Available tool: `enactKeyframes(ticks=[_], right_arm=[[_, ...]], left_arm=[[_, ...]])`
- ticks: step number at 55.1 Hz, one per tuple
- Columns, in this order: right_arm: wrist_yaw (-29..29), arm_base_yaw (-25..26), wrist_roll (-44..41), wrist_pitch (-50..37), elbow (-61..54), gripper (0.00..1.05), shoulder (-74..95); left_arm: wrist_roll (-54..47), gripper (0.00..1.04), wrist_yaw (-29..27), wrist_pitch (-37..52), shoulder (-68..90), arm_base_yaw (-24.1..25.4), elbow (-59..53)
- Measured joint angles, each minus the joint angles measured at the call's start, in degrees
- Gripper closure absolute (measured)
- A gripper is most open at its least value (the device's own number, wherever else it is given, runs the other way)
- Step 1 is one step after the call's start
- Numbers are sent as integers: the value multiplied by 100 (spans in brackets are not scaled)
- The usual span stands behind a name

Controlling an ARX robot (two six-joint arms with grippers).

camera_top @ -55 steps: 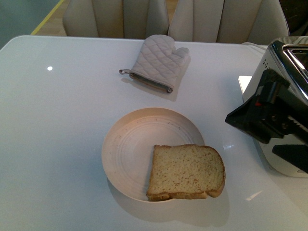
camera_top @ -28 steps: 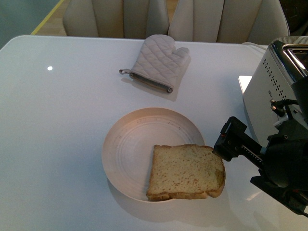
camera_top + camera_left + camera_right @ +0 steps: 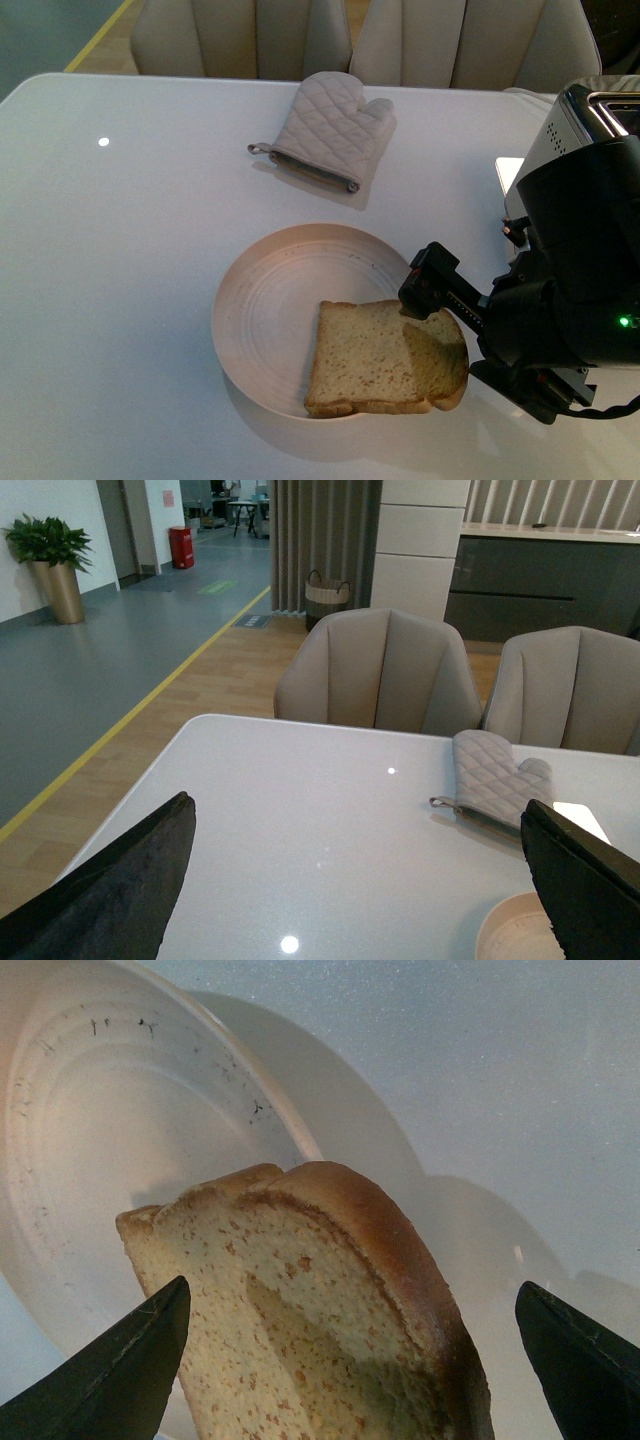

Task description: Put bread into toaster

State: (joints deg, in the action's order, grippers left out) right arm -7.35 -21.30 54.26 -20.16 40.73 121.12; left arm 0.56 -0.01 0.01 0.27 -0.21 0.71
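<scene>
Next, the right gripper grabs the bread by its rounded crust end (image 3: 448, 372) to put it into the toaster (image 3: 558, 135).
The bread (image 3: 365, 358) is a flat tan slice with a brown crust, lying on the near right part of the round cream plate (image 3: 250, 290). My right gripper (image 3: 445, 335) is open just above the slice's rounded crust end. In the right wrist view the bread (image 3: 330, 1310) lies between the spread black fingers (image 3: 130, 1370) of the gripper (image 3: 352, 1290), over the plate (image 3: 100, 1160). The white toaster (image 3: 558, 135) with a chrome top stands at the right edge, partly hidden by the right arm. My left gripper (image 3: 360, 820) is open and empty, high over the table.
A grey quilted oven mitt (image 3: 330, 130) lies at the back of the white table (image 3: 120, 260); it also shows in the left wrist view (image 3: 495, 780), with the plate's rim (image 3: 520, 935). Beige chairs (image 3: 240, 35) stand behind the table.
My right arm has come leftward and down from in front of the toaster to the bread's crust end. The bread, plate and mitt have not moved.
</scene>
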Motion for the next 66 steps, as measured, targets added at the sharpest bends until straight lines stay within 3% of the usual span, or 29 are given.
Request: enactKeyframes(ticks=[9, 32, 43, 66], right_arm=[[-35, -35, 0, 20, 74, 12, 83], [-42, -39, -2, -125, 9, 76, -2], [-96, -39, 0, -385, -44, 100, -389], [-140, 11, 20, -804, -225, 102, -1803]], left_arm=[[0, 7, 0, 0, 0, 0, 0], [0, 7, 0, 0, 0, 0, 0], [0, 7, 0, 0, 0, 0, 0], [0, 7, 0, 0, 0, 0, 0]])
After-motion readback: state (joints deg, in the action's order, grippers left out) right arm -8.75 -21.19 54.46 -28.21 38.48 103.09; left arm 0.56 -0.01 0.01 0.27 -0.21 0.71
